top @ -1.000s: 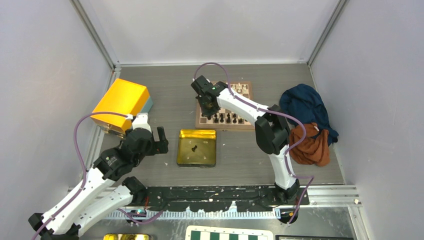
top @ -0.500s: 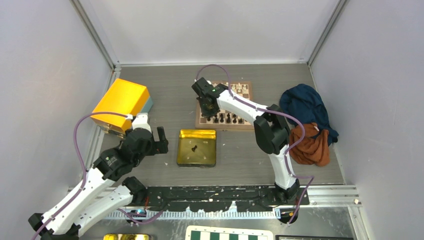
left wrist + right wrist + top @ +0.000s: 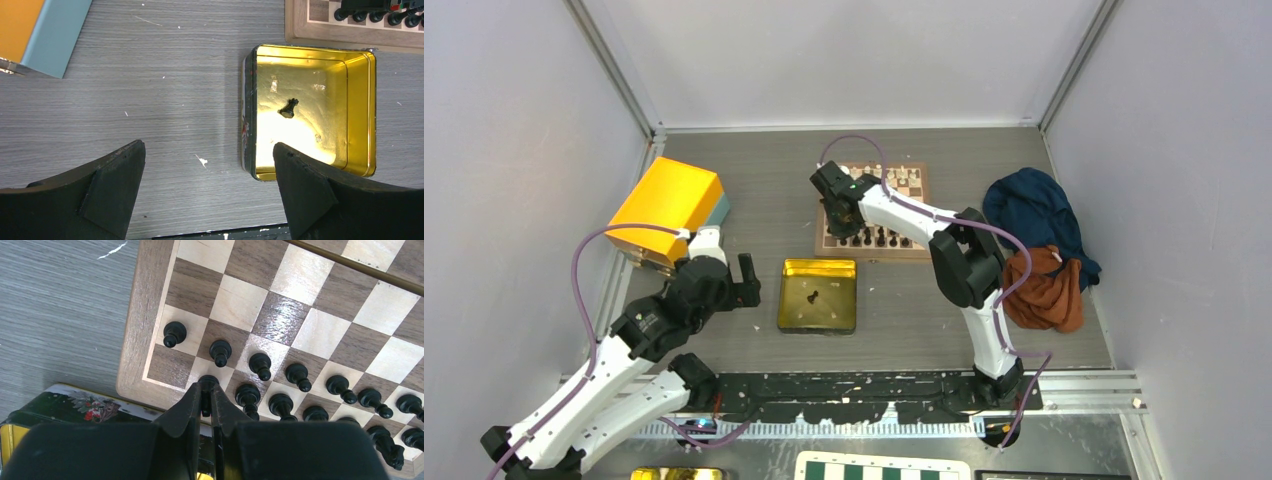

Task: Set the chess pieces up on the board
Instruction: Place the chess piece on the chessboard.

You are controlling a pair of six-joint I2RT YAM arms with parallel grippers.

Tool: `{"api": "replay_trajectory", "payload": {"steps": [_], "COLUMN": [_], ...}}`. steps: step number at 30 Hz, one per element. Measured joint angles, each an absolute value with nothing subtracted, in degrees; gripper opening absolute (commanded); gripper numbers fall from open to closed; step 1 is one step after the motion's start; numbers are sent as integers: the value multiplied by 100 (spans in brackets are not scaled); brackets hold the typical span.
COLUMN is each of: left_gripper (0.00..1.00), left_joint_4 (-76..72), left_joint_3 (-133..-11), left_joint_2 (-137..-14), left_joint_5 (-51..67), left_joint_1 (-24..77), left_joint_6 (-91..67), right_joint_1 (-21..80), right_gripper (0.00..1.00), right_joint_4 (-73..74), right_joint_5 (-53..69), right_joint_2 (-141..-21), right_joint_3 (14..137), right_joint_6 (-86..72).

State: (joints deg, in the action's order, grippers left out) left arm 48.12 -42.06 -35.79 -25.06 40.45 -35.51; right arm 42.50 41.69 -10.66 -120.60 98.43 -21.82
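Observation:
The right gripper needs to lower a little before it opens, as the base of the black piece is still just above the cream square.
The board [image 3: 904, 254] lies at the table's far middle, with white chess pieces [image 3: 905, 180] along its far side and black ones [image 3: 882, 237] in its near rows. My right gripper [image 3: 845, 213] hangs over the board's near left corner, shut on a black piece [image 3: 208, 381] whose base touches or hovers just above a cream square. Beside it stand black pawns [image 3: 220, 352] and back-row pieces [image 3: 247, 395]. One black piece [image 3: 289, 108] lies in the gold tin [image 3: 360, 100]. My left gripper [image 3: 207, 150] is open and empty above the table, left of the tin.
An orange box [image 3: 667, 205] sits at the far left. A blue cloth [image 3: 1034, 215] and an orange cloth [image 3: 1049, 290] are heaped at the right. The gold tin [image 3: 818, 325] lies just in front of the board. A green-and-white board [image 3: 884, 467] shows at the bottom edge.
My right gripper has moved slightly down over the board, still holding the black piece. The left arm has not moved.

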Motion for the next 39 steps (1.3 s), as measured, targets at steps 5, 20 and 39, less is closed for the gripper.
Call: {"api": "replay_trajectory", "payload": {"steps": [5, 20, 39], "left_gripper": [100, 100, 100], "left_joint_4": [4814, 4814, 4814], "left_joint_3": [-4206, -4206, -4206], "left_joint_2": [-3603, -3627, -3627], "left_joint_5": [-2506, -2506, -2504], "left_joint_1": [4045, 4045, 4045], "left_joint_6": [-3551, -3551, -3551], "right_joint_1": [4250, 4213, 4198], "right_gripper": [1, 12, 28], "right_joint_4": [4051, 3940, 3903], "right_joint_5": [-1068, -1068, -1066], "right_joint_2": [-12060, -12038, -11990], "right_joint_3": [9815, 9738, 9518], "right_joint_6": [-2193, -2248, -2248]}}
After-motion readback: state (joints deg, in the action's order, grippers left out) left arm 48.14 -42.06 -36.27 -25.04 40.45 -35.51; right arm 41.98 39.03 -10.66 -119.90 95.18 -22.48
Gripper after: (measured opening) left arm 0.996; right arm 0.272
